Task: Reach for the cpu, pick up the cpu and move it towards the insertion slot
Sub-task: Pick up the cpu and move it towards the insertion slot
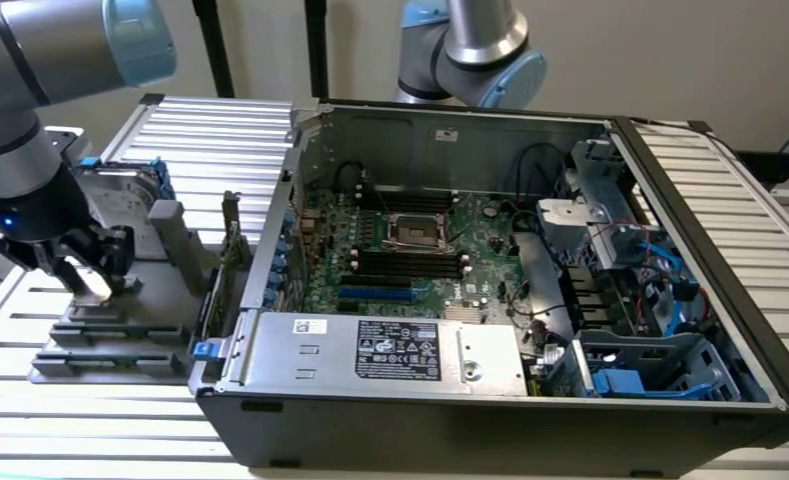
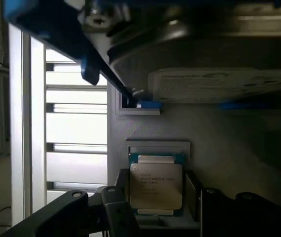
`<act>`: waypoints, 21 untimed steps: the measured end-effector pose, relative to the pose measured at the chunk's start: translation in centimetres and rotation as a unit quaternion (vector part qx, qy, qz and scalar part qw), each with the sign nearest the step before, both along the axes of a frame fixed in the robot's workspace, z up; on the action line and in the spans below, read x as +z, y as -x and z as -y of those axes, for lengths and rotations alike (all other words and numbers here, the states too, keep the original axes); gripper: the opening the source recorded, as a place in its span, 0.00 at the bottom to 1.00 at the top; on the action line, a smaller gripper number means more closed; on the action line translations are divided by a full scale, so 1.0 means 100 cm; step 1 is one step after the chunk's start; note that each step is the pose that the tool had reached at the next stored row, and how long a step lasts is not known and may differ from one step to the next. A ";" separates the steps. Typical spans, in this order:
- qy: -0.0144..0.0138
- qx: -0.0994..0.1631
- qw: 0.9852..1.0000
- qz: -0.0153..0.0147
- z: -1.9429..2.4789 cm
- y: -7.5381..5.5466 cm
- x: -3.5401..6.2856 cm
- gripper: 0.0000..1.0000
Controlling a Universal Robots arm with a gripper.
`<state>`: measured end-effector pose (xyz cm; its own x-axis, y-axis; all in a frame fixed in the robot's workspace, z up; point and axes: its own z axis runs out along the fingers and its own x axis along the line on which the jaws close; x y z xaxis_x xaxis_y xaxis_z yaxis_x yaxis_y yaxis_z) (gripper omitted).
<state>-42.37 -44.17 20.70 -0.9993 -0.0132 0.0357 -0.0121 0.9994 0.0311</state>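
I should next pick up the cpu by its two facing side edges, because the hard drive (image 2: pixel 214 81) is close beyond the cpu's tabbed end.
The cpu (image 2: pixel 156 185), a small square chip with a silver top, lies flat in a grey recess of a fixture (image 1: pixel 107 335) on the exterior view's left. My gripper (image 2: pixel 156 210) is lowered over it, and one dark finger (image 2: pixel 117 211) stands on each side of the chip, pressed against it, so the jaws are closed on it. In the exterior view the gripper (image 1: pixel 90 272) hangs low over that fixture, with the chip (image 1: pixel 93 281) showing pale between the fingers. The insertion slot (image 1: pixel 418 230), a silver-framed square socket, sits on the motherboard inside the open computer case.
A silver hard drive (image 2: pixel 219 85) with blue brackets (image 2: pixel 88 74) stands close beyond the chip on the same fixture. The case wall (image 1: pixel 254 270) rises between fixture and motherboard. A power supply (image 1: pixel 387 352) fills the case's front. A second arm (image 1: pixel 481 50) hangs behind the case.
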 end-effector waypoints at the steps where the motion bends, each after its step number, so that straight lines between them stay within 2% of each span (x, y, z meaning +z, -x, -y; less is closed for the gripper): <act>1: 0.000 0.000 1.000 0.000 0.0000 0.000 0.0045 0.54; 12: 0.000 0.000 1.000 0.000 0.0004 -0.003 0.0544 0.54; 21: 0.000 0.000 1.000 0.000 0.0014 -0.012 0.0954 0.54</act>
<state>-41.17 -44.31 30.24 -0.9993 -0.0132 0.0357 -0.0121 0.9994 0.0310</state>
